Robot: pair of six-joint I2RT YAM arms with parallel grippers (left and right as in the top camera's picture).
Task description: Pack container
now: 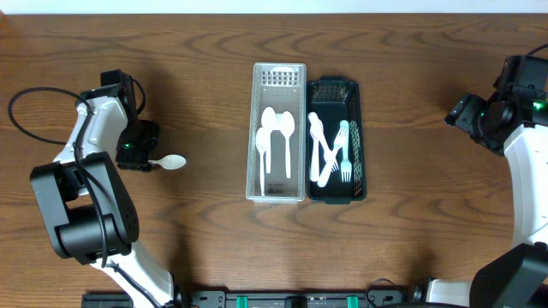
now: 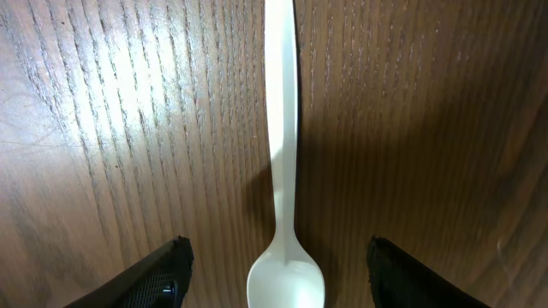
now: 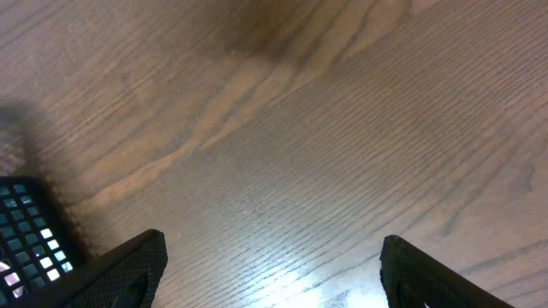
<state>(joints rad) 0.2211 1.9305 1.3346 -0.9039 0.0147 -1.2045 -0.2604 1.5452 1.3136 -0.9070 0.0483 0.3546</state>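
The white plastic spoon should lie lengthwise in the clear container, so my left gripper should next grip it by its narrow handle beside the spoon's bowl.
A white plastic spoon (image 1: 171,162) lies on the wood table at the left. In the left wrist view the spoon (image 2: 282,154) runs up the middle, with its bowl between the fingers. My left gripper (image 1: 141,160) (image 2: 278,274) is open, one finger on each side of the bowl and apart from it. A clear white container (image 1: 279,75) at the centre holds white spoons. A dark teal basket (image 1: 353,92) beside it holds white and teal forks. My right gripper (image 1: 462,112) (image 3: 270,265) is open and empty over bare wood at the far right.
A corner of the dark basket (image 3: 21,231) shows at the left edge of the right wrist view. A black cable (image 1: 30,98) loops above the table from the left arm. Both arm bases stand at the front corners.
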